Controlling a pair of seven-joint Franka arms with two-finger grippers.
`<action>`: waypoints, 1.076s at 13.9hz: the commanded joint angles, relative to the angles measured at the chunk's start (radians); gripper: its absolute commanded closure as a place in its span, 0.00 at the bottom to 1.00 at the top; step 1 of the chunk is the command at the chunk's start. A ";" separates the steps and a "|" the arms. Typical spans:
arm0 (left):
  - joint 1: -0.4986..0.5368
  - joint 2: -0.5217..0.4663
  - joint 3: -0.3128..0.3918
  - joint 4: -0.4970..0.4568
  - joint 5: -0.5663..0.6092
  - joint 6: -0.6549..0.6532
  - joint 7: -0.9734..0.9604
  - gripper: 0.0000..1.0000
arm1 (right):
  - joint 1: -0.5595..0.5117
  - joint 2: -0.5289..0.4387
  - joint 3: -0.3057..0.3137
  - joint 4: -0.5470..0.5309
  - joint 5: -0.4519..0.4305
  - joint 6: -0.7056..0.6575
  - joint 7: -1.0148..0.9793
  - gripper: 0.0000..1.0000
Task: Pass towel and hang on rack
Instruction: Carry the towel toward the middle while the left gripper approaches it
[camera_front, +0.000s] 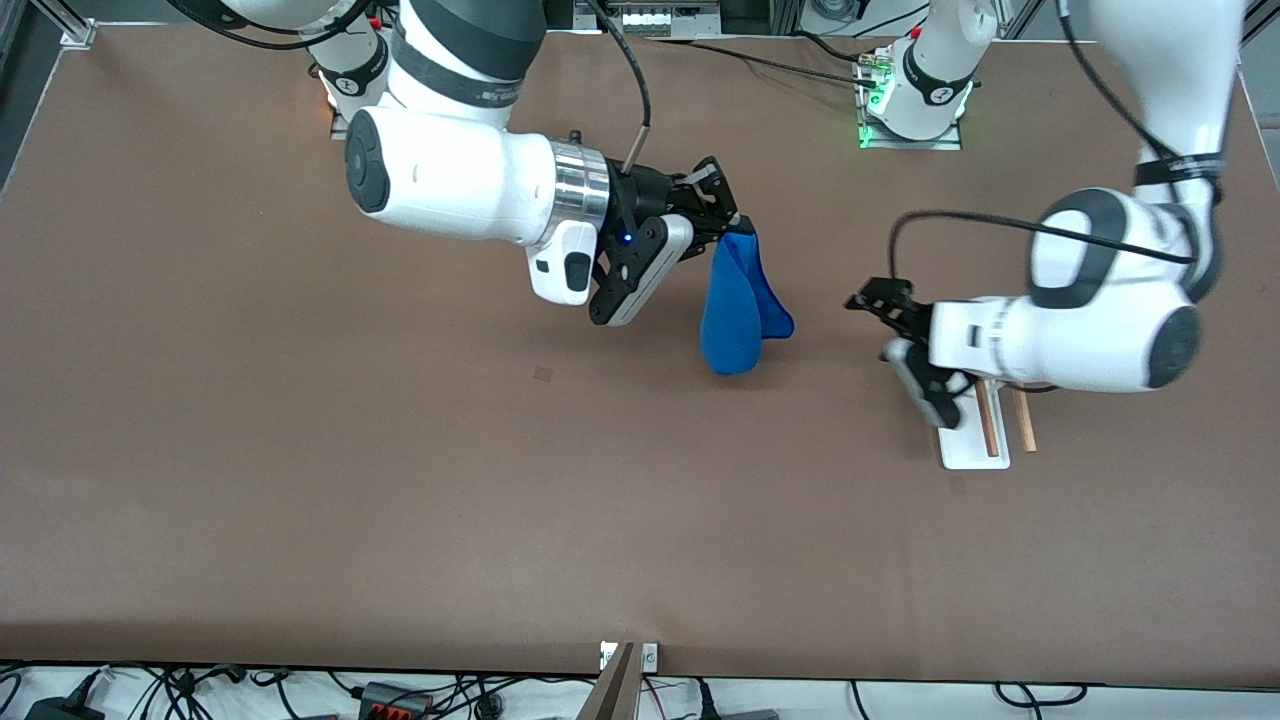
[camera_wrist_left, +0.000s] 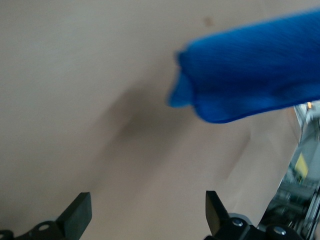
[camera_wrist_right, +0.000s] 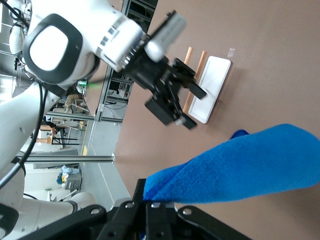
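The left gripper takes over the blue towel next, grabbing its loose edge (camera_front: 776, 302) (camera_wrist_left: 240, 117). Then the towel goes onto the rack's wooden rods.
My right gripper (camera_front: 738, 229) is shut on one corner of the blue towel (camera_front: 738, 305), which hangs from it above the middle of the table. The towel also shows in the right wrist view (camera_wrist_right: 240, 167) and in the left wrist view (camera_wrist_left: 250, 75). My left gripper (camera_front: 868, 302) is open and empty, level with the towel and a short way from it toward the left arm's end; its fingers (camera_wrist_left: 80, 214) stand wide apart. The rack (camera_front: 975, 440) stands under the left hand, its two wooden rods (camera_front: 990, 420) partly hidden by the wrist. The rack also shows in the right wrist view (camera_wrist_right: 212, 87).
The brown table (camera_front: 300, 480) is bare around the towel and rack. Both arm bases stand along the table's edge farthest from the front camera. Cables and a metal bracket (camera_front: 628, 660) lie at the edge nearest the front camera.
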 joint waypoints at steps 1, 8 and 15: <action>-0.051 -0.002 0.002 -0.019 -0.028 0.019 0.166 0.00 | 0.009 -0.001 0.003 -0.024 0.012 0.060 0.002 1.00; -0.129 -0.005 -0.015 -0.037 -0.049 0.072 0.213 0.00 | 0.009 0.000 0.002 -0.038 0.008 0.065 -0.008 1.00; -0.126 -0.031 -0.119 -0.071 -0.048 0.140 0.217 0.16 | 0.009 0.000 0.002 -0.040 0.010 0.065 -0.009 1.00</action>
